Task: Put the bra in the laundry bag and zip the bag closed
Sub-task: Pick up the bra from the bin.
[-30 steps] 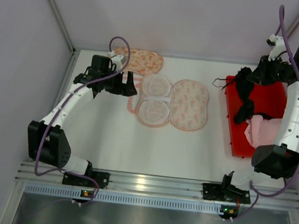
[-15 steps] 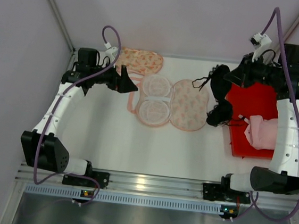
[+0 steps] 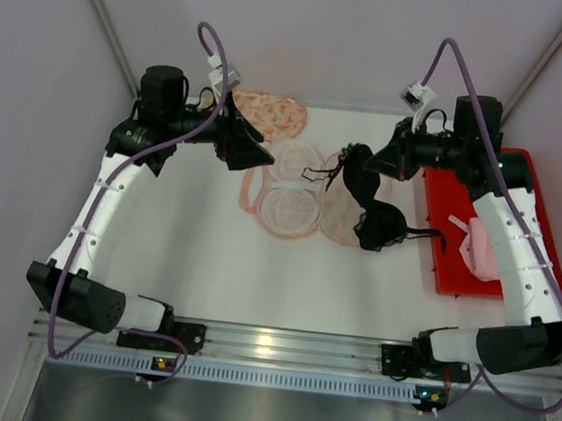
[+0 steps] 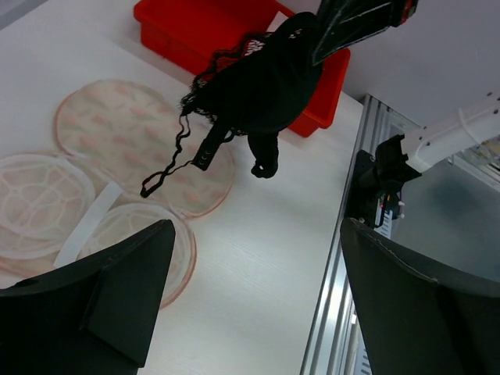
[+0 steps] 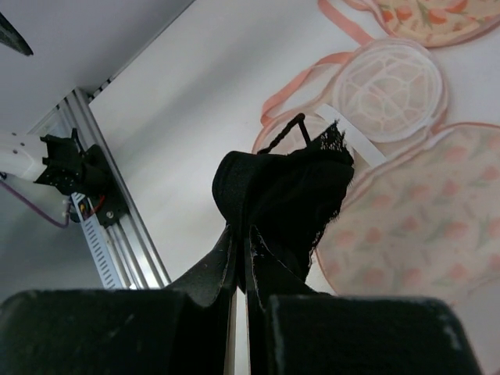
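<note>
I should grab the bra's top edge (image 3: 356,158) with my left gripper next, beside my right gripper. The bra's hanging end then stays free to spread out in the laundry bag (image 3: 315,190).
A black lace bra (image 3: 374,208) hangs from my right gripper (image 3: 380,162), which is shut on its top edge. It dangles above the right half of the laundry bag (image 3: 315,190), a flat pink floral bag lying open on the table with two white mesh cups showing. In the right wrist view the bra (image 5: 291,195) bunches over the shut gripper (image 5: 239,237), with the bag (image 5: 406,226) below. My left gripper (image 3: 259,155) hovers open and empty at the bag's left edge. From the left wrist view, that gripper (image 4: 258,226) faces the bra (image 4: 262,82) and the bag (image 4: 133,137).
A red tray (image 3: 509,189) at the right of the table holds a pink garment (image 3: 483,247). Another floral piece (image 3: 271,115) lies at the back, behind the bag. The aluminium rail (image 3: 277,346) with both arm bases runs along the near edge.
My right arm has lifted the bra out of the red tray and carried it left to above the bag. My left arm has risen and turned its open gripper toward the bag.
</note>
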Tool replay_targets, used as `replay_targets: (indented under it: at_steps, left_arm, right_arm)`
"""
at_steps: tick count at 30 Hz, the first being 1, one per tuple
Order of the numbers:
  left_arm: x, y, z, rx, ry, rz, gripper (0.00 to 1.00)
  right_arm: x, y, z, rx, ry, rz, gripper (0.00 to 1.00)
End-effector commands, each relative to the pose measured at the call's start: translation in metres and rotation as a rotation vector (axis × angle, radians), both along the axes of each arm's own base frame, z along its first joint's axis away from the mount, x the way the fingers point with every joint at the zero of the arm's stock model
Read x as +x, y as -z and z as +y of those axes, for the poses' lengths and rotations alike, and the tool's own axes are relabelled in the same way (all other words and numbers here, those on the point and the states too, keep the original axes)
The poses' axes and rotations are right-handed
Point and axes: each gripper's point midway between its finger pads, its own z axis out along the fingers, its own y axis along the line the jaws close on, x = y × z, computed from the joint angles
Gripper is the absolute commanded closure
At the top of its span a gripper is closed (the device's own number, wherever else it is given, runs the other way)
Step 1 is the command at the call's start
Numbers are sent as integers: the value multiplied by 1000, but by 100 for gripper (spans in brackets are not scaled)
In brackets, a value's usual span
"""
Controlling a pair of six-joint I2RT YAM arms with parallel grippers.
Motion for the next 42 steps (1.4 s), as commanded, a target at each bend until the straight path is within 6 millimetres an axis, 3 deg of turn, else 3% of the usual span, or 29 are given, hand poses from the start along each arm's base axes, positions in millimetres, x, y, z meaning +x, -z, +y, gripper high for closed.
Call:
replay_targets:
  at_steps: [1,7,12,16,28,35,39,42]
  left_arm:
    - [-16,-10,-27,-11,110,-84,8]
    - [-23,-12,-67,-50,172,-136,7]
    - [-16,-16,-89,-63,200,-180,7]
    - [-12,-4,-105,-48,230,-176,7]
    - [-28,10,-119,-41,296,-149,11]
    - [-36,15,-121,-42,324,-131,29]
    - [-44,15,-122,-53,354,-99,50]
    - [-54,17,-119,-57,384,-54,100]
  right_arm:
    - [-10,-31,25,88,-94,-117,100]
    - [-28,-15,48,105,-223,-89,100]
    - [-38,-8,57,109,-275,-82,100]
    - [-45,-3,61,109,-302,-75,100]
    - [-62,11,74,110,-373,-55,100]
    - [-72,4,78,133,-423,-74,99]
    - [-72,7,76,119,-420,-87,99]
    - [-71,9,75,114,-410,-106,98]
